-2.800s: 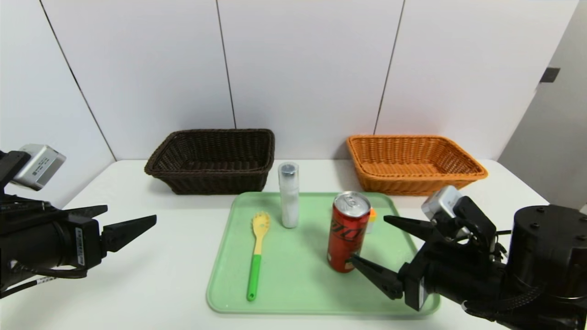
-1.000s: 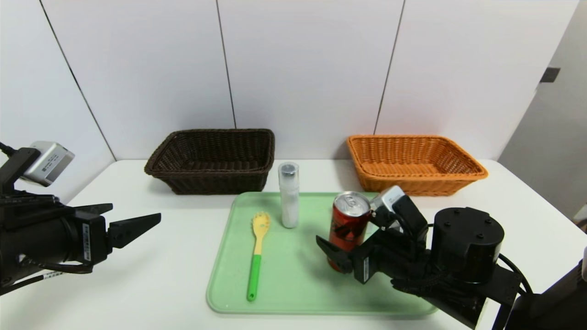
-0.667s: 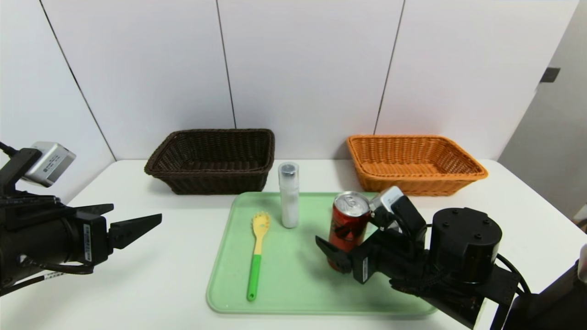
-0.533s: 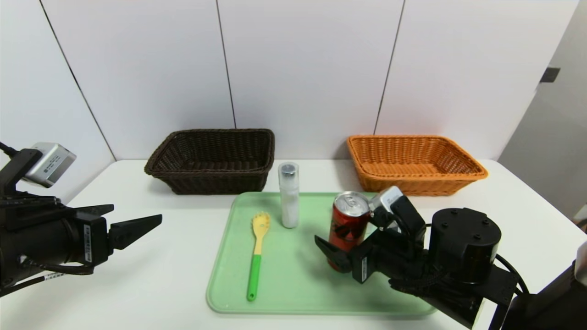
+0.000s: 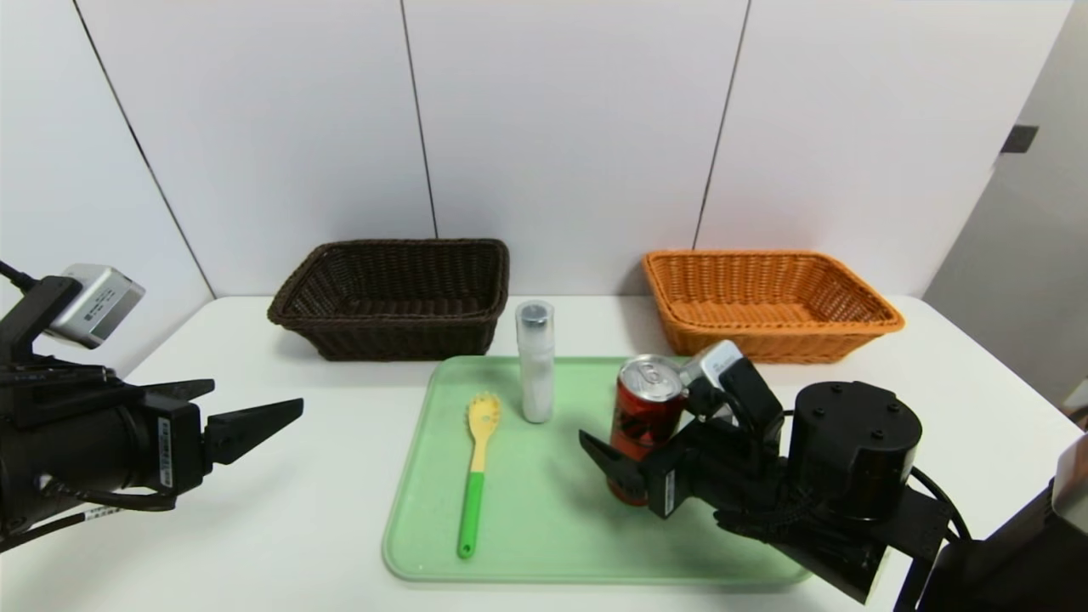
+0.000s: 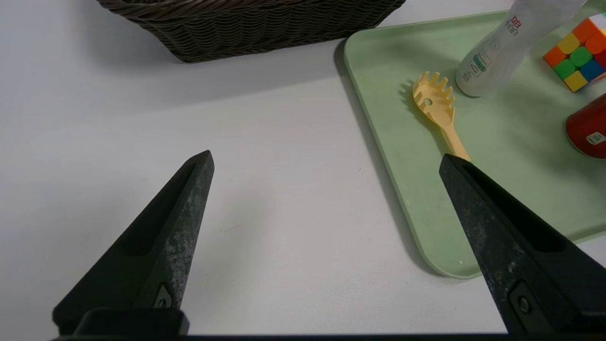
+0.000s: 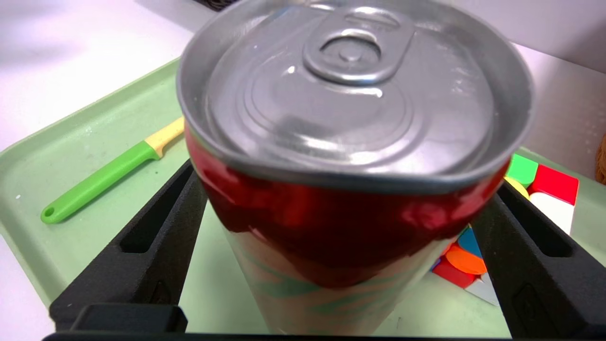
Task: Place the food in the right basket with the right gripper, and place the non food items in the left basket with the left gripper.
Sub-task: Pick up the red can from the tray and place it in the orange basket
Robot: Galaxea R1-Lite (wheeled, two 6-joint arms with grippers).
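Observation:
The right gripper's fingers reach down on either side of the red can above the green tray (image 5: 552,527), so the robot should close the right gripper on the can.
The food, a red can (image 5: 643,425) with a silver top, stands on the green tray (image 5: 552,527). My right gripper (image 5: 629,429) is open, and the can (image 7: 350,156) stands between its two black fingers (image 7: 156,237). The puzzle cube (image 7: 544,189) sits just behind the can and is hidden in the head view. The white bottle (image 5: 535,365) stands at the tray's far side, with the yellow spoon (image 5: 476,467) and its green handle lying beside it. My left gripper (image 5: 255,398) hovers open over the table left of the tray. The dark left basket (image 5: 387,246) and orange right basket (image 5: 765,340) stand at the back.
From the left wrist I see the tray's rim (image 6: 378,151), the spoon head (image 6: 438,109), the bottle (image 6: 502,52), the cube (image 6: 575,52) and the dark basket's wall (image 6: 246,23). White wall panels close off the table's far edge.
My right gripper came in from the right over the tray and now straddles the can, creeping slightly further left in the last second. The left arm has barely shifted.

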